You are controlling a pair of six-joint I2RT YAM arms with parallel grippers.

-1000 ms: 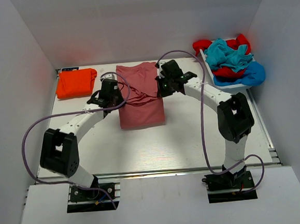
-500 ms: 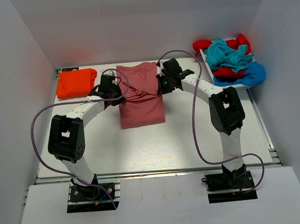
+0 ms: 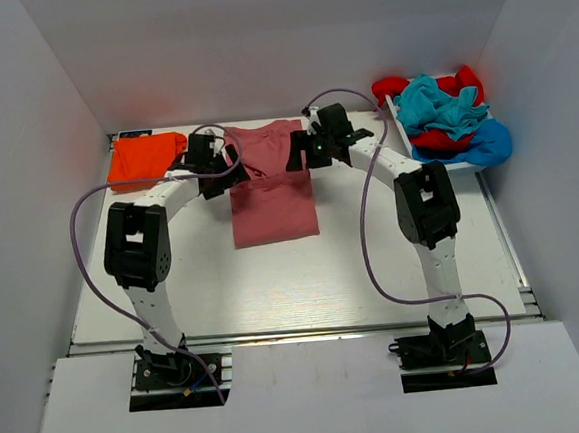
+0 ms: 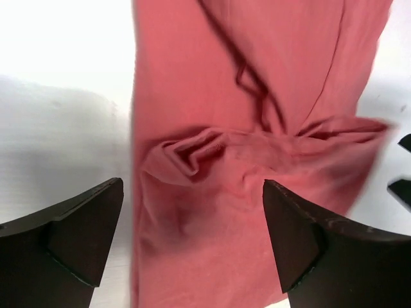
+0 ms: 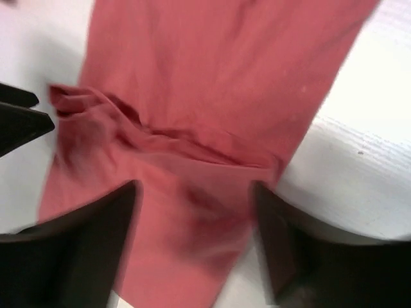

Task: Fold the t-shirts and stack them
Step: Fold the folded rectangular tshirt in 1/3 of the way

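Note:
My left gripper grabs the pink-red t-shirt (image 3: 274,208) by its near folded edge next, at the corner on that gripper's side. Then it folds the edge toward the t-shirt's far end.
A dusty pink-red t-shirt (image 3: 274,208) lies folded lengthwise on the white table, with a rumpled ridge across its far half. My left gripper (image 3: 230,175) hovers over its left edge and my right gripper (image 3: 299,162) over its right edge. In the left wrist view the gripper (image 4: 192,234) stands open above the creased cloth (image 4: 257,96), holding nothing. The right wrist view is blurred, but that gripper (image 5: 192,240) is also open over the shirt (image 5: 212,77). A folded orange t-shirt (image 3: 144,158) lies at the back left.
A white tray (image 3: 444,166) at the back right holds a heap of red, teal and blue shirts (image 3: 442,112). White walls enclose the table on three sides. Purple cables loop from both arms.
Both grippers, shut on the shirt's edges a second ago, have moved toward the back of the table and opened, letting the cloth drop.

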